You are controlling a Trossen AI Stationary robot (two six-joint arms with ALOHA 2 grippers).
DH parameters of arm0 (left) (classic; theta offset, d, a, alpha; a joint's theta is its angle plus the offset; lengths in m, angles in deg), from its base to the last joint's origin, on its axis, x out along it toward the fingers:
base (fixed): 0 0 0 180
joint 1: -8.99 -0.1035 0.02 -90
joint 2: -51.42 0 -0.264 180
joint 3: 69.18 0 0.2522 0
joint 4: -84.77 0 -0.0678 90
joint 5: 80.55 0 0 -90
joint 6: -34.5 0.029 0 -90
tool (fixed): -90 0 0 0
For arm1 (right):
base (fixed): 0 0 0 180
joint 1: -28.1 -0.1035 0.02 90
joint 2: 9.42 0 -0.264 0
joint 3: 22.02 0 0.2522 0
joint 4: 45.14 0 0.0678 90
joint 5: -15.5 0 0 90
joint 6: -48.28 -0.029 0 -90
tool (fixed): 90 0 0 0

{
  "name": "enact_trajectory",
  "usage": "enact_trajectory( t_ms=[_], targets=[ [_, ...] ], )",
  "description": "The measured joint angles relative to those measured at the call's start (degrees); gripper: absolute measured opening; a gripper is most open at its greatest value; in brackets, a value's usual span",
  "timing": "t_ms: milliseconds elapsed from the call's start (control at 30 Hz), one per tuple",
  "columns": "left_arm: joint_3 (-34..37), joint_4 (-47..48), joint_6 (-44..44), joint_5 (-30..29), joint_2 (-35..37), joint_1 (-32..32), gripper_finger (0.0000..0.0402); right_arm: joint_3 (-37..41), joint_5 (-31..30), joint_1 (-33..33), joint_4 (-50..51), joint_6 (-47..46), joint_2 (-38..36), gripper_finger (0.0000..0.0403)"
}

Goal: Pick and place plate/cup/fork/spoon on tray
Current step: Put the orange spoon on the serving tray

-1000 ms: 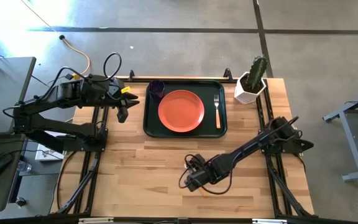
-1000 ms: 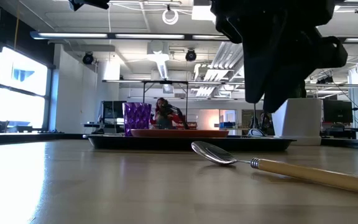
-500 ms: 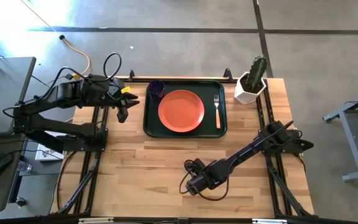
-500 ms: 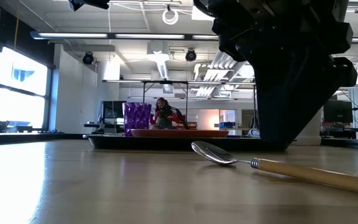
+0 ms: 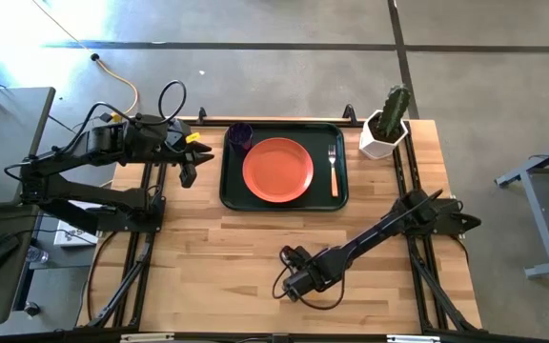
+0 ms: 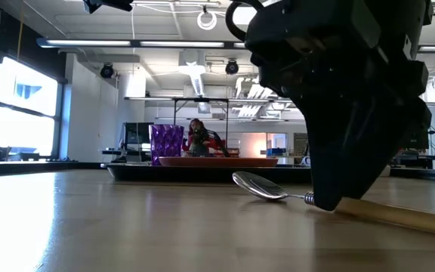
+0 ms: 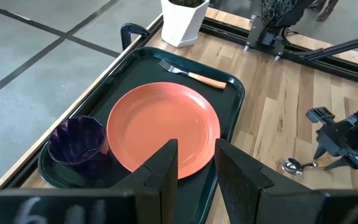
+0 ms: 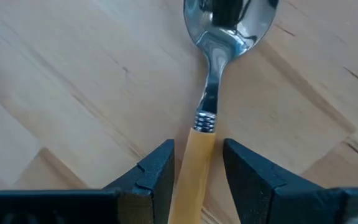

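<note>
The spoon needs to be picked up next by its tan handle just behind the neck (image 8: 197,155) with my right gripper, so that I can set it on the green tray.
The spoon (image 8: 211,93) lies on the bare wood near the table's near edge, its silver bowl (image 6: 259,185) toward the left and its tan handle (image 6: 399,214) toward the right. My right gripper (image 8: 197,155) is open and low over it, one finger on each side of the handle just behind the neck, with narrow gaps showing. In the high view the gripper (image 5: 294,284) covers the spoon. The orange plate (image 5: 277,170), purple cup (image 5: 240,135) and fork (image 5: 333,167) lie on the green tray (image 5: 229,195). My left gripper (image 5: 187,174) waits open and empty left of the tray.
A white pot with a green cactus (image 5: 385,124) stands at the far right corner, right of the tray. Bare wood lies between the tray and the spoon. The table's near edge (image 5: 294,329) is close behind my right gripper.
My right gripper has come down over the spoon, drifting slightly toward the table's near edge, until its fingertips reach table height beside the handle. The spoon has not moved.
</note>
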Motion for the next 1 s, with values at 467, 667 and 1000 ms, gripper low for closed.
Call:
enact_trajectory(
  t_ms=[467,667,1000],
  targets=[
    [0.0,0.0,0.04,0.0,0.0,0.0,0.0094,-0.17,-2.5,0.55,2.44,-5.52,0.78,0.0078],
    [0.0,0.0,0.04,0.0,-0.02,0.0,0.0094,-0.26,-1.63,1.23,4.57,-7.77,0.85,0.0047],
    [0.0,0.37,0.13,0.0,0.0,0.0,0.0094,-0.15,-1.52,1.27,4.51,-8.17,0.85,0.0038]
  ],
)
